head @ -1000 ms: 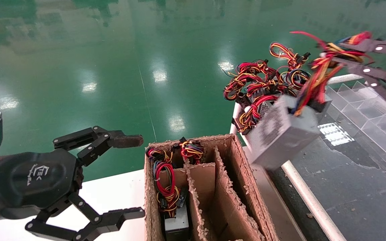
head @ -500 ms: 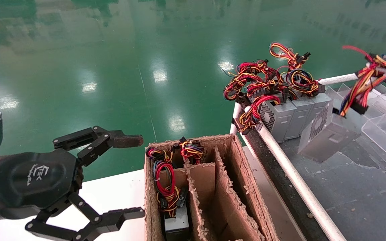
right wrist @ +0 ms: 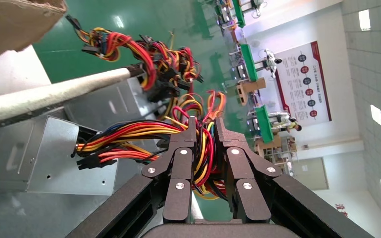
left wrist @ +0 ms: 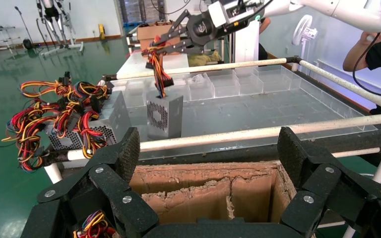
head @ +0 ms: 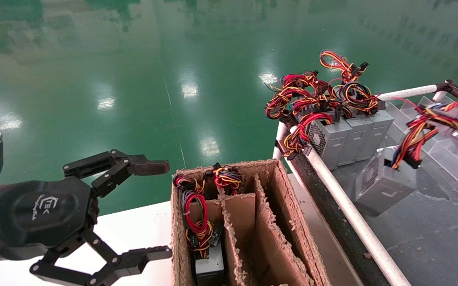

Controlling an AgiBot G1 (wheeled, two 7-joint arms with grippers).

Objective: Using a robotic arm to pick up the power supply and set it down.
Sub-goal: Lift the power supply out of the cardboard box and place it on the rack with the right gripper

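Note:
The power supply's lower edge (head: 376, 214) is at the grey tray's bottom but still away from the other power supplies, so it is too early to release. My right gripper should move the power supply about 10 cm across next, toward the other power supplies in the tray.
The power supply (head: 384, 182), a grey metal box with a perforated vent face, hangs tilted from its red, yellow and orange wire bundle (head: 416, 135). Its lower edge is at the grey tray floor (head: 431, 238); I cannot tell whether it rests there. My right gripper (head: 437, 119), on the robotic arm at the far right, is shut on that wire bundle. The right wrist view shows the wires pinched between the right gripper (right wrist: 206, 124) and the power supply (right wrist: 34, 156) below. My left gripper (head: 165, 208) is parked open and empty at the lower left, beside the cardboard box (head: 276, 222).
Three more grey units with wire bundles (head: 348, 137) stand in a row at the tray's far corner. A white rail (head: 352, 214) separates the tray from the divided cardboard box, where one compartment holds a wired unit (head: 199, 226). Clear plastic bins (head: 451, 151) line the tray's right side.
My right gripper carried the power supply rightward from above the box's edge, over the rail, and lowered it to the tray floor. The left arm has not moved.

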